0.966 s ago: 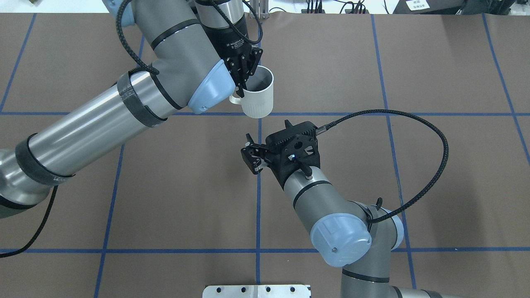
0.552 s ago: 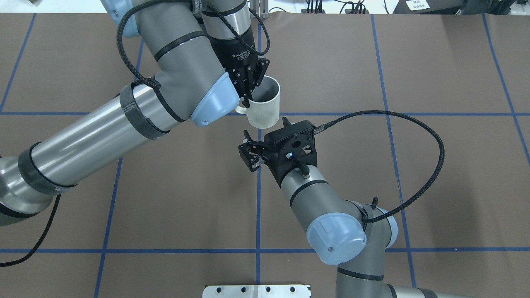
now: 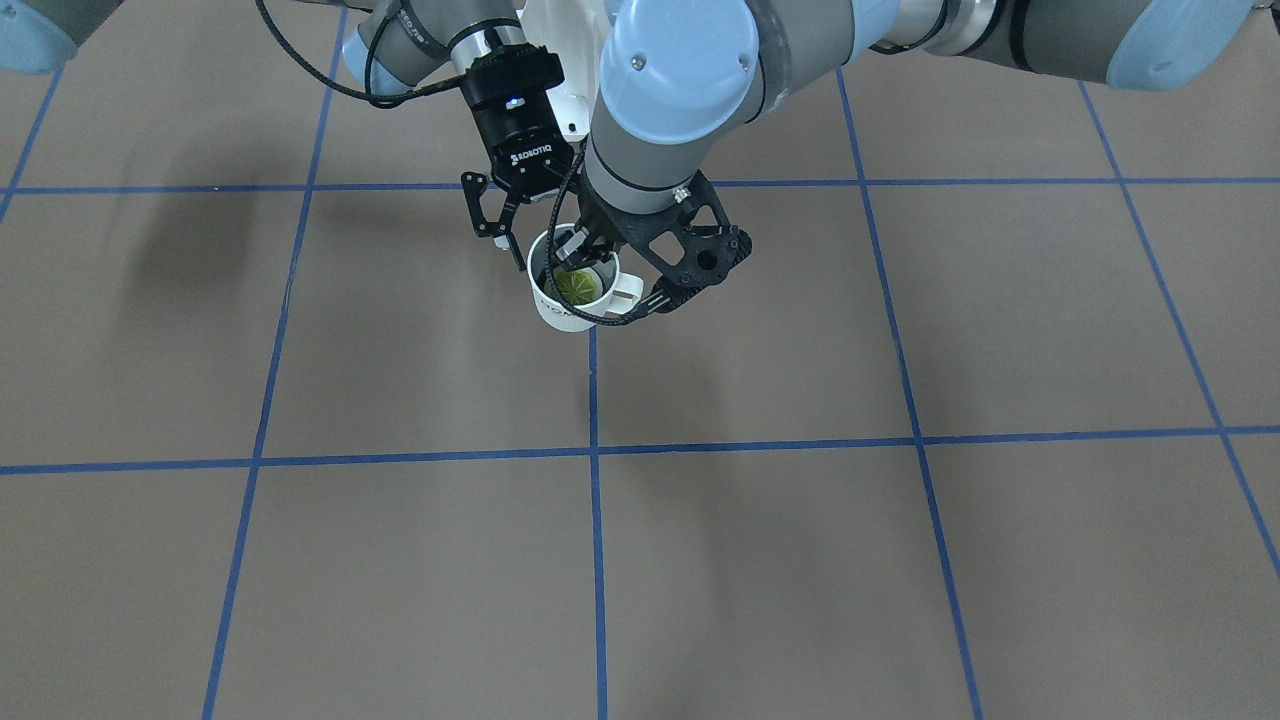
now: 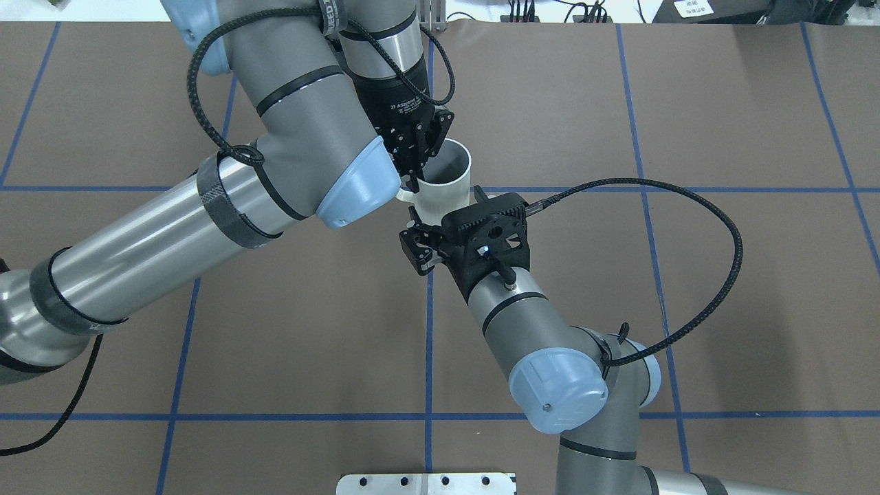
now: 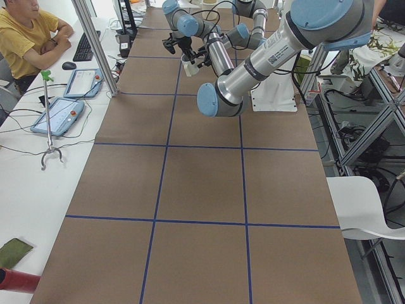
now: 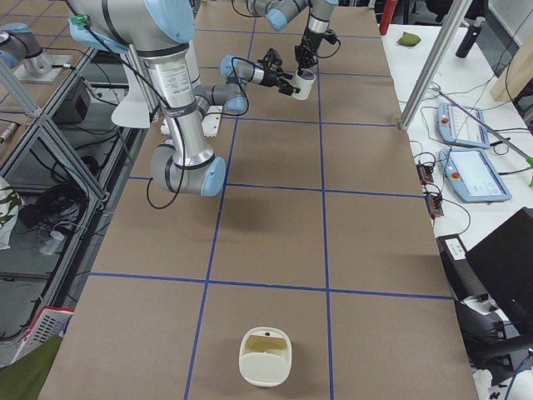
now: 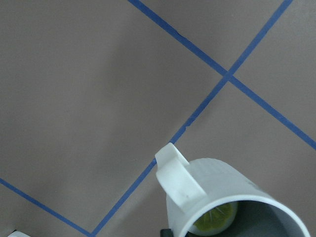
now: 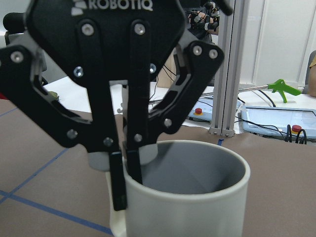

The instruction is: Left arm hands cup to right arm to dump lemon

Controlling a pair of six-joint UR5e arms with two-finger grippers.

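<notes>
The cup's opening should stay free to dump the lemon, so my right gripper will reach the cup and grab its side.
The cream-white cup hangs in the air over the table's middle, upright, mouth up. The lemon lies inside it and also shows in the left wrist view. My left gripper points down and is shut on the cup's rim beside the handle, one finger inside and one outside, as the right wrist view shows. My right gripper is open and empty. It lies level, with its fingertips close beside the cup's lower wall, not around it.
A white container stands at the table's end on my right, far from both arms. Blue tape lines cross the brown mat. A metal base plate sits at the near edge. An operator sits at a side desk with tablets.
My left arm has carried the cup right and toward the right gripper, closing the gap. The right gripper edged slightly toward the cup and stayed open.
</notes>
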